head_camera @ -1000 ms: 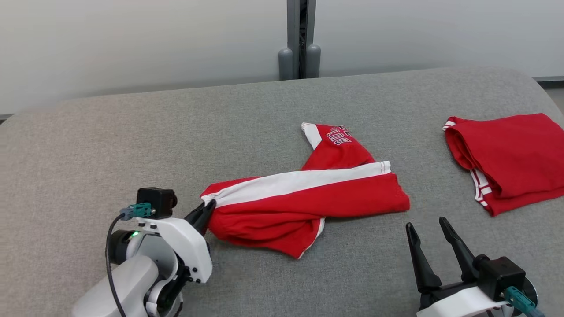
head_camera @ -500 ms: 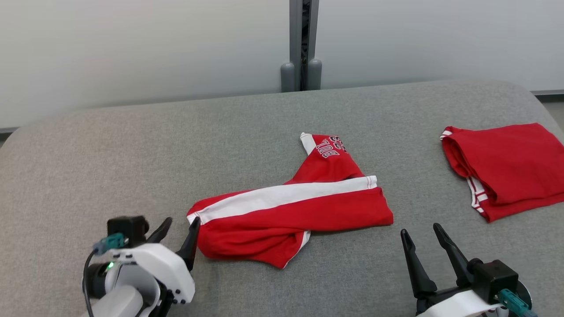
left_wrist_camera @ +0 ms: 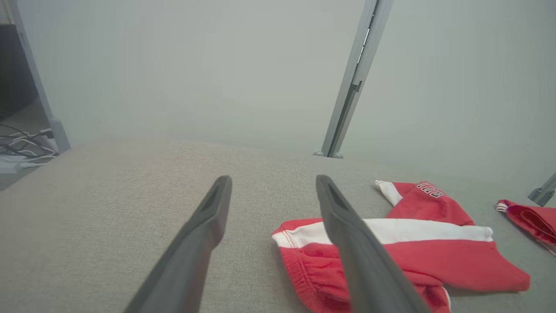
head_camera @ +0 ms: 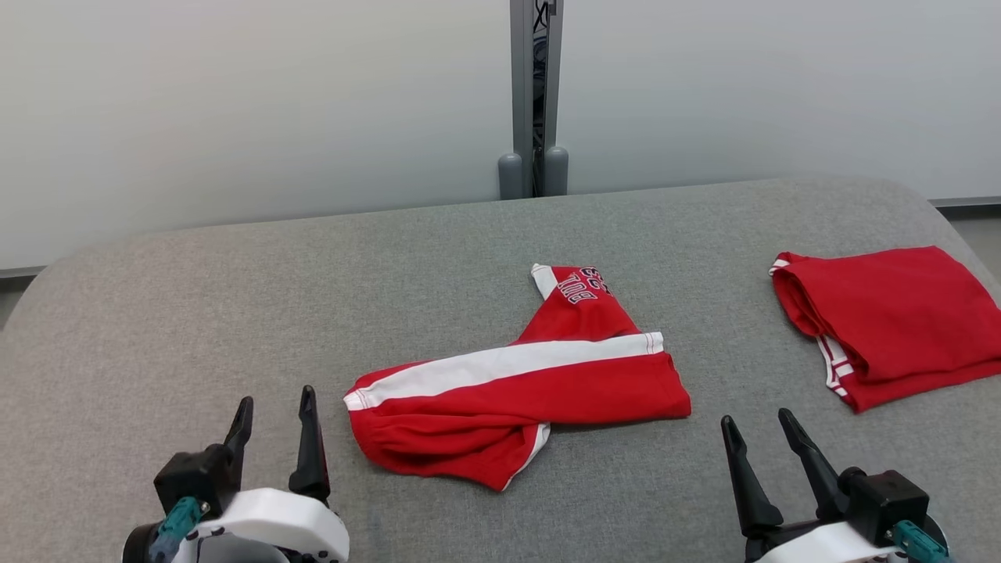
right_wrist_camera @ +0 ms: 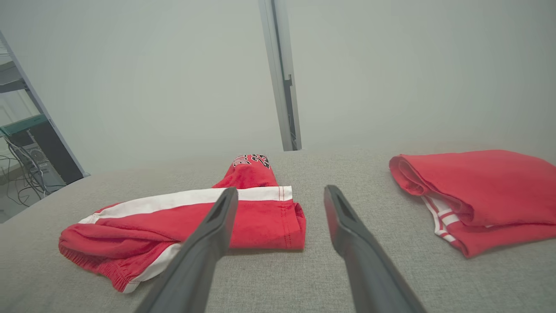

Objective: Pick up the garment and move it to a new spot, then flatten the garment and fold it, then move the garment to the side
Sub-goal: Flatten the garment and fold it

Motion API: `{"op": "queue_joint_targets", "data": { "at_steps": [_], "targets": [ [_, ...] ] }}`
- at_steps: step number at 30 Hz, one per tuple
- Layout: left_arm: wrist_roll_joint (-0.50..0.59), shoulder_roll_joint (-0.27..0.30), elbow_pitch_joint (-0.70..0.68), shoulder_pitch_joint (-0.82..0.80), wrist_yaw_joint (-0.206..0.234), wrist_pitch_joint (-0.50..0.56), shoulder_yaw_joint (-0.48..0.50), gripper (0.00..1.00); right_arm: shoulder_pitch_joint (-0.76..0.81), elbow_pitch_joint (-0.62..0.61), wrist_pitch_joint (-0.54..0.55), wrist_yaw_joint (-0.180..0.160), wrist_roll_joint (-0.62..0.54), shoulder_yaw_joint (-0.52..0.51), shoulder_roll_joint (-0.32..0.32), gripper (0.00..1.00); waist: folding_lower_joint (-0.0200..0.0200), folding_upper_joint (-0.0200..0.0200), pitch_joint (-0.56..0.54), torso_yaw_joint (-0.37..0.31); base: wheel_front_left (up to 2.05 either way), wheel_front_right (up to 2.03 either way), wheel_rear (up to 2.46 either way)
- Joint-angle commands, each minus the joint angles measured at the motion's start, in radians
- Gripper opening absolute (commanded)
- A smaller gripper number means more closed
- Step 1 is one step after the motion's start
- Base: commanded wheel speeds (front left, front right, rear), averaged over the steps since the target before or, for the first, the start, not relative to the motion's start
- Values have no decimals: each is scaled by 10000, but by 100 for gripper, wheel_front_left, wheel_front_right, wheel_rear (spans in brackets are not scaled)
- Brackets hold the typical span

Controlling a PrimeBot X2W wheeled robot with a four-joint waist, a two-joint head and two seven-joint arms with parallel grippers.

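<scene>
My left gripper pinches the garment by the white-striped edge of its waistband [head_camera: 357, 399] next, which stands up in gathers while the striped leg [head_camera: 610, 383] lies flat.
The garment [head_camera: 532, 399] is a pair of red shorts with a white side stripe, lying twisted and crumpled in the middle of the grey padded surface [head_camera: 438, 258]. One leg with lettering points away toward the wall. My left gripper [head_camera: 274, 407] stands open at the lower left, a short way left of the waistband end and not touching it. My right gripper [head_camera: 757, 430] is open at the lower right, just right of the garment's leg hem. The garment [left_wrist_camera: 391, 248] lies right of the left fingers, and in the right wrist view the garment [right_wrist_camera: 173, 226] lies mostly left of the gripper [right_wrist_camera: 280, 195].
A second red garment [head_camera: 884, 320] lies folded at the right side of the surface, near its edge. A grey post [head_camera: 533, 94] stands behind the surface against the pale wall. Cables and shelving [right_wrist_camera: 26, 165] sit off to the left.
My left gripper has let go of the garment's waistband end, opened, and drawn back left and toward me. The head camera has tilted, shifting the whole picture down.
</scene>
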Motion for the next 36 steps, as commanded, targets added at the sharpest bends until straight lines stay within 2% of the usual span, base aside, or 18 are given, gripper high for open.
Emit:
{"op": "queue_joint_targets", "data": {
  "at_steps": [1,5,14,23,36],
  "targets": [
    [190,-66,-102,151,-29,-45,233,100,16,-15,-16,3,0,-6,-20,100,0,0,-54,29,0,0,0],
    [1441,-641,-334,871,-286,-46,1010,100,74,-81,-16,3,-80,14,12,100,0,0,-161,73,0,0,0],
    [3589,-1470,-9,1685,-982,-48,1752,100,291,-138,-16,3,-135,-19,65,100,0,0,-226,92,0,0,0],
    [4665,-2216,-3,2122,-1547,-48,2652,100,386,-147,-16,3,-169,-57,99,100,0,0,-214,50,0,0,0],
    [5339,-2604,163,2242,-2121,-49,3289,100,425,-117,-16,3,-173,-66,121,100,0,0,-236,49,0,0,0]
  ]
}}
